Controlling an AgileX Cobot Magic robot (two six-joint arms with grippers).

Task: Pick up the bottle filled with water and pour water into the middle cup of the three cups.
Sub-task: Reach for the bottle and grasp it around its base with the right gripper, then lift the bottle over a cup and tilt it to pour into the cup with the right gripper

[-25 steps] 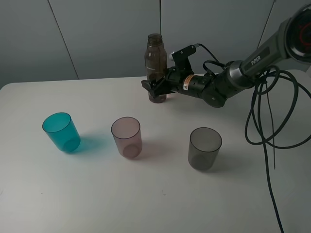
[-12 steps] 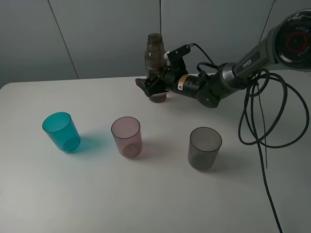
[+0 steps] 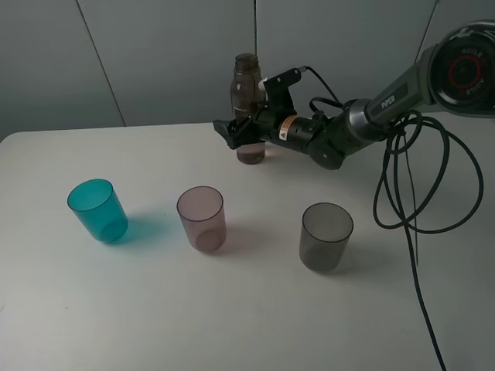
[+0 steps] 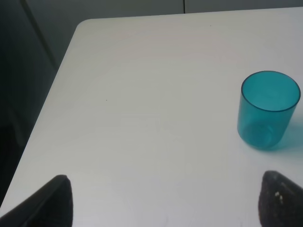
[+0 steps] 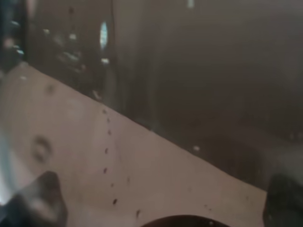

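My right gripper would hold the bottle (image 3: 247, 97) if it closed now, as the bottle has its lower body (image 3: 251, 148) deep between my fingers, and they reach past it on either side.
The smoky-brown bottle (image 3: 247, 97) stands upright at the back of the table. My right gripper (image 3: 241, 133) is open, with its jaws on either side of the bottle's lower body. In the right wrist view the bottle (image 5: 189, 71) fills the frame between the two fingertips (image 5: 42, 196). The pinkish-mauve middle cup (image 3: 202, 218) stands in front, between the teal cup (image 3: 97, 209) and the smoky grey cup (image 3: 326, 236). My left gripper (image 4: 168, 203) is open and empty, above the table near the teal cup (image 4: 270, 109); it is out of the exterior view.
The right arm (image 3: 340, 135) reaches in from the right over the white table (image 3: 232, 317). Black cables (image 3: 410, 193) hang and loop at the right. A grey wall (image 3: 155, 62) stands right behind the bottle. The table's left edge (image 4: 52, 85) shows in the left wrist view.
My right gripper has moved left and slightly up, so its fingers now straddle the bottle further. The bottle and the cups have not moved.
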